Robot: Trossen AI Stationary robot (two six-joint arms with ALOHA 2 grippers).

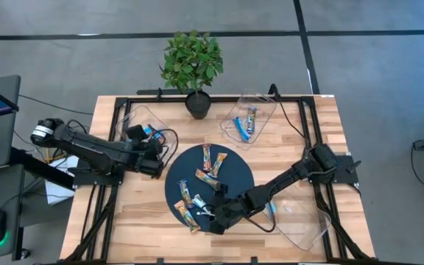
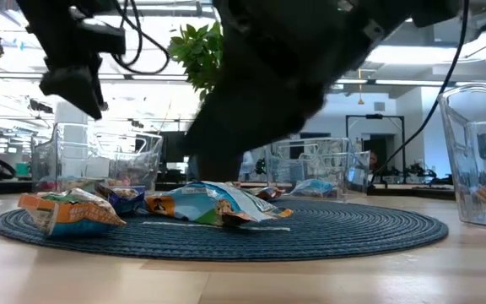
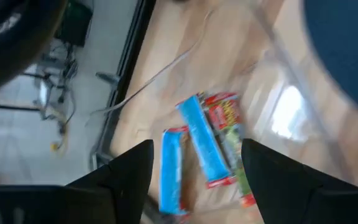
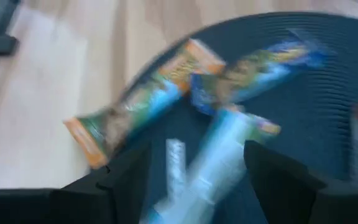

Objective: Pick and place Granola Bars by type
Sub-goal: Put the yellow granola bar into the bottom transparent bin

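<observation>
My right gripper grabs the pale blue bar by its middle (image 1: 202, 205) next, to sort it by type into the clear tray (image 1: 297, 217).
Several granola bars (image 1: 206, 177) lie on a round dark mat (image 1: 234, 173) at the table's middle. My right gripper (image 1: 212, 215) hangs open low over the mat's near part. In the right wrist view its fingers (image 4: 194, 180) stand on either side of a pale blue bar (image 4: 219, 155), beside an orange-ended bar (image 4: 135, 106). My left gripper (image 1: 152, 143) is open above the clear tray (image 1: 140, 121) at the far left. Between its fingers (image 3: 194, 186) show two blue bars (image 3: 201, 140) and a red one (image 3: 225, 124), lying flat on the tray's floor. My right gripper comes slanting down at the pale blue bar (image 4: 229, 134) from the table's right. The bar lies flat on the mat. Blur hides the fingertips, so I cannot tell whether they touch it.
A potted plant (image 1: 192, 66) stands at the far edge. A clear tray (image 1: 252, 118) to its right holds blue bars. Another clear tray (image 1: 304, 217) stands at the near right, beside my right arm. A black frame rims the table.
</observation>
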